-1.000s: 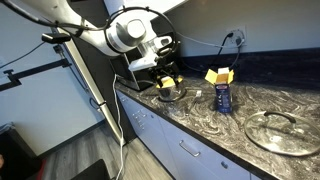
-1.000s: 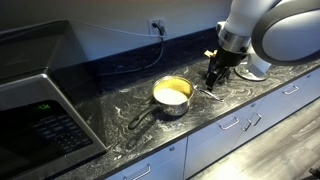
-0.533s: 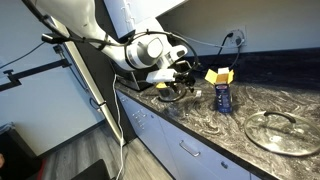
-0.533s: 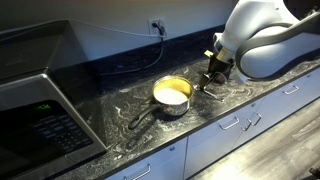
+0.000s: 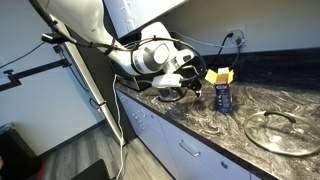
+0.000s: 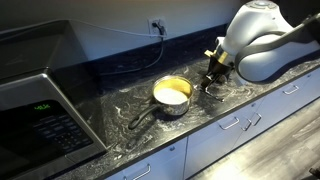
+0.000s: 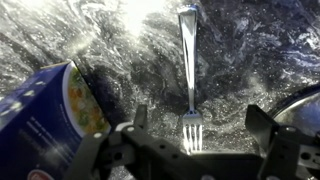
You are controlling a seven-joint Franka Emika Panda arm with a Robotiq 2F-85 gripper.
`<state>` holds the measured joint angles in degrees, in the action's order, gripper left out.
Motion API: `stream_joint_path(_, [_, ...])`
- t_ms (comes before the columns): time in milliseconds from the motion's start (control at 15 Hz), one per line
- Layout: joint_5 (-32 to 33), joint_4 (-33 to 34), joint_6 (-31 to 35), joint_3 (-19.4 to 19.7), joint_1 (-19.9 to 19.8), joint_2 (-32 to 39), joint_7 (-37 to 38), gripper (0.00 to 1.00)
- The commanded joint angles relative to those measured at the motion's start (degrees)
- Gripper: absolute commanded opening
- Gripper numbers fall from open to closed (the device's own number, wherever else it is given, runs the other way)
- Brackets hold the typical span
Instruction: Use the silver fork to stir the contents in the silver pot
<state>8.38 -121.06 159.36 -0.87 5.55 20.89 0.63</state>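
Observation:
My gripper moves lower next, before closing on the silver fork. The fork lies flat below my fingers, so closing now would miss the fork.
The silver fork (image 7: 188, 70) lies flat on the dark marbled counter, tines pointing toward my gripper (image 7: 197, 122). The gripper is open, its two fingers straddling the tines, low over the counter. In an exterior view the gripper (image 6: 211, 84) hangs just right of the silver pot (image 6: 172, 94), which holds yellow contents and has a long handle pointing left-front. In an exterior view the pot (image 5: 172, 92) is mostly hidden behind the gripper (image 5: 193, 88). The pot's rim shows at the right edge of the wrist view (image 7: 300, 105).
A blue and yellow box (image 5: 222, 95) stands close beside the gripper, also in the wrist view (image 7: 45, 125). A glass lid (image 5: 274, 130) lies further along the counter. A microwave (image 6: 40, 110) sits at the far end. A cable runs to a wall outlet (image 6: 156, 25).
The arm has swung lower over the counter toward the fork beside the pot. The pot and fork have not moved.

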Motion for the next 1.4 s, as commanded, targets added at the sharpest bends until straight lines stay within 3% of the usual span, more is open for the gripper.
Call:
stream_joint_path(0, [0.23,0.17,0.34,0.63,-0.16,0.73,-0.12,1.00])
stream_joint_path(667, [-1.00,0.52,-1.26,0.17,-1.14,4.02,-1.09,1.00])
stream_joint_path(733, [-1.04,0.55,-1.31,0.15,-1.15,4.26,-1.09,0.95])
stream_joint_path(800, [-1.12,0.63,-1.39,0.11,-1.18,4.49,-1.12,0.74])
stream_joint_path(933, [-1.26,0.71,-1.50,0.06,-1.24,4.77,-1.12,0.69])
stream_joint_path(1333, [-2.03,0.96,-1.58,-0.57,-1.56,4.43,-1.36,0.25])
